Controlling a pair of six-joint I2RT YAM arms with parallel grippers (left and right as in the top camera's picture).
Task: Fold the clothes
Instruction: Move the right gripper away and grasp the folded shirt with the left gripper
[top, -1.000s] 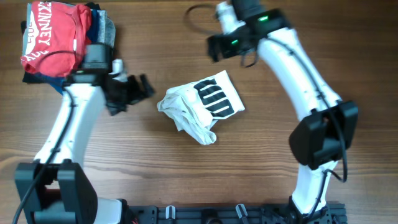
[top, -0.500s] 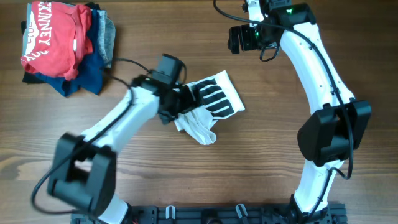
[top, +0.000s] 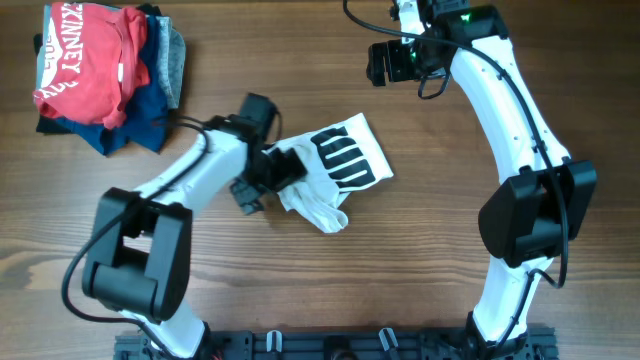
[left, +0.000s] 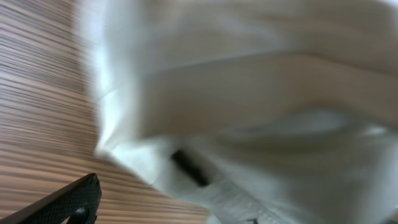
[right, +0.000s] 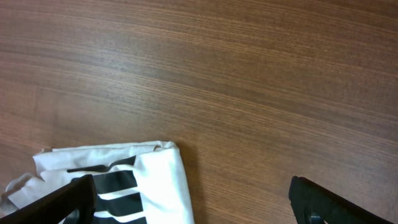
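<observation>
The white T-shirt needs to be laid on the pile with its lettering outward, so next my left gripper should grab it at its pile-side edge by the neck label (left: 189, 168).
The white T-shirt (top: 325, 175) lies crumpled in the middle of the table, with its black lettering (top: 347, 160) facing up. My left gripper (top: 262, 180) is open at the shirt's left edge, low over the cloth. In the blurred left wrist view the white cloth (left: 249, 93) fills the frame, with a black neck label (left: 189, 168), and the gripper (left: 168, 214) shows one finger at the bottom left. My right gripper (top: 390, 62) is open and empty, above the table beyond the shirt's far corner (right: 143, 180); its fingers (right: 189, 190) are wide apart.
A pile of clothes sits at the far left corner: a red T-shirt with white lettering (top: 85, 60) on top of navy and grey garments (top: 160, 60). Bare wooden table (top: 450, 240) surrounds the shirt. A black rail (top: 330, 345) runs along the near edge.
My left arm swung from beside the pile over to the white shirt, then drew back slightly to its left edge. My right arm shifted a little right, then held still.
</observation>
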